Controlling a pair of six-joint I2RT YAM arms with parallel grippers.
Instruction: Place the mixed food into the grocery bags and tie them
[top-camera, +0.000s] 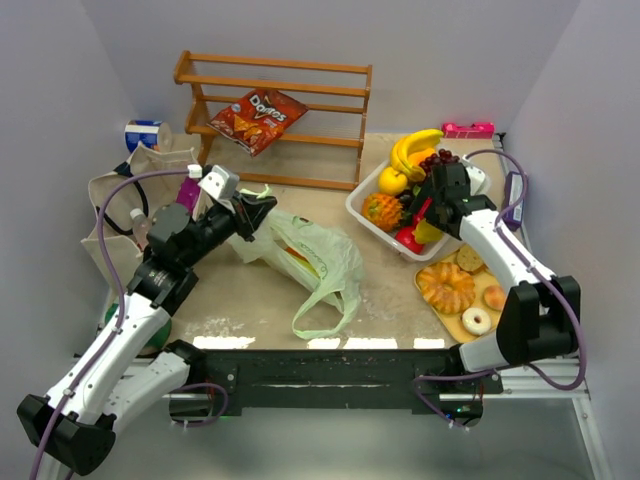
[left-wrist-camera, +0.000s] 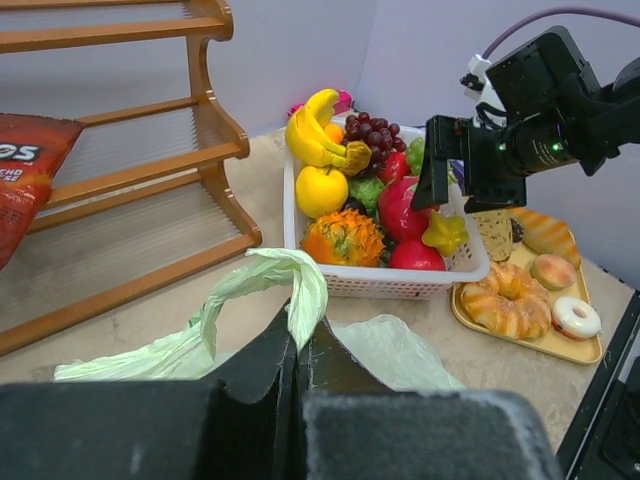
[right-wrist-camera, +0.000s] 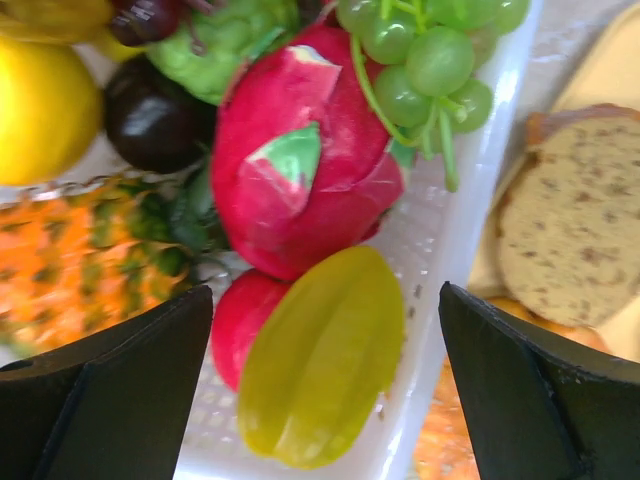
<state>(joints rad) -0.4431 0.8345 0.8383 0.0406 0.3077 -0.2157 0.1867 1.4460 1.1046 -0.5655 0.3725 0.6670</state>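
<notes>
My right gripper isn't ready to close yet: its open fingers stop above the starfruit (top-camera: 428, 232) (right-wrist-camera: 320, 360) between them and would miss it now, so I need to first lower them.
The pale green plastic grocery bag (top-camera: 310, 262) lies crumpled mid-table with something red and orange inside. My left gripper (top-camera: 262, 207) is shut on one of its loop handles (left-wrist-camera: 300, 290), pinched between the black jaws (left-wrist-camera: 297, 345). The beige tote (top-camera: 120, 205) stands at the far left. Mixed food fills a white basket (top-camera: 368, 232): bananas (top-camera: 415, 148), grapes, a pineapple (top-camera: 382, 210). My right gripper (top-camera: 430, 205) hangs open over the basket, its jaws on either side of a yellow starfruit (right-wrist-camera: 320, 360) and apart from it, below a red dragon fruit (right-wrist-camera: 300, 170). A red chips packet (top-camera: 257, 118) lies on the rack.
A wooden three-shelf rack (top-camera: 290, 105) stands at the back. A yellow tray (top-camera: 450, 322) of pastries and donuts lies right of the basket. A pink object (top-camera: 468, 129) sits at the back right, and a blue-and-white can (top-camera: 145, 133) behind the tote.
</notes>
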